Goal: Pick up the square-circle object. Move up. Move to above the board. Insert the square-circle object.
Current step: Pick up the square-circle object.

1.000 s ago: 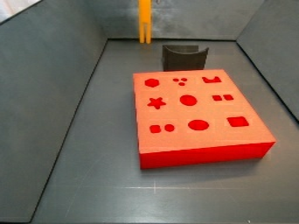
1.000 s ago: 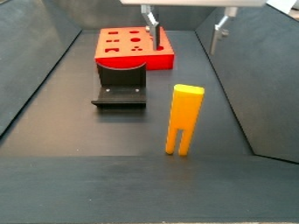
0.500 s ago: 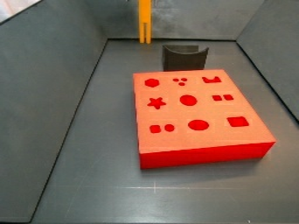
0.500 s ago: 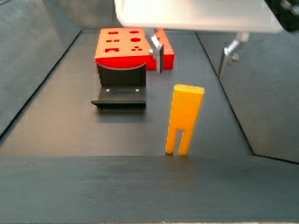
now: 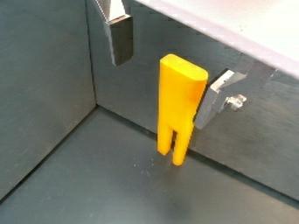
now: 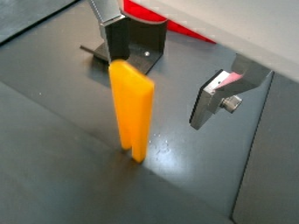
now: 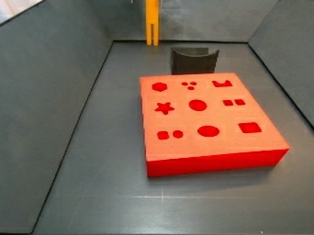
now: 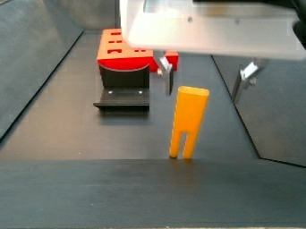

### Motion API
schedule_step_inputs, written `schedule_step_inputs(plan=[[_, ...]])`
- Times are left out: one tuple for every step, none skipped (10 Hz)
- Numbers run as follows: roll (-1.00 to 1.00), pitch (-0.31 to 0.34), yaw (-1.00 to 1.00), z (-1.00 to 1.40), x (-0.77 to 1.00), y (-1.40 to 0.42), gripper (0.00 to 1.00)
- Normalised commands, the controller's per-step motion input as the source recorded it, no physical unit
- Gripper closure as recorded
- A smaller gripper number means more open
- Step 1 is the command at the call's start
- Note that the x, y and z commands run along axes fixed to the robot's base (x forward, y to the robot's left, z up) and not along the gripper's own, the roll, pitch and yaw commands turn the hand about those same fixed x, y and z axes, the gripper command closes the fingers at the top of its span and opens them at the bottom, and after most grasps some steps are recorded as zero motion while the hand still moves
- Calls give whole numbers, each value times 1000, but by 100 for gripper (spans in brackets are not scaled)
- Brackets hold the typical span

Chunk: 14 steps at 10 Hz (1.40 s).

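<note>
The square-circle object's two prongs need to stay free to enter the board's holes. My gripper should next grab the square-circle object by its solid upper end (image 5: 184,75).
The square-circle object (image 8: 188,121) is a slim orange-yellow peg standing upright on its two prongs on the dark floor, apart from the board. It shows in both wrist views (image 5: 176,105) (image 6: 131,109) and at the far end in a side view (image 7: 152,23). My gripper (image 8: 205,70) is open just over the peg's top; its fingers (image 5: 121,39) stand on either side of the top without touching it, as both wrist views show (image 5: 170,66) (image 6: 163,66). The red board (image 7: 208,119) (image 8: 131,49) lies flat with its shaped holes up.
The dark fixture (image 8: 123,89) (image 7: 193,60) stands on the floor between the board and the peg, also in a wrist view (image 6: 135,44). Grey walls close the work area on both sides (image 7: 73,64).
My gripper has come down toward the peg's top. The peg, the board and the fixture have not moved.
</note>
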Motion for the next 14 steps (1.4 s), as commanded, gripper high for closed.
schedule_step_inputs(plan=[[-204,-59,74,-246,0,303,0],[-163,-59,66,-200,0,211,0],[-117,-57,51,-166,0,111,0],[-103,-56,51,-174,0,111,0],[-93,-43,54,-200,0,134,0],[-93,-36,37,-200,0,131,0],[-89,-40,34,-177,0,106,0],[-79,-26,14,-157,0,46,0],[-86,-24,0,-114,0,34,0],[-76,-31,0,-77,0,0,0],[-41,-21,0,-34,0,0,0],[-21,-47,0,-3,0,0,0],[0,-7,0,-11,0,0,0],[0,0,0,0,0,0,0]])
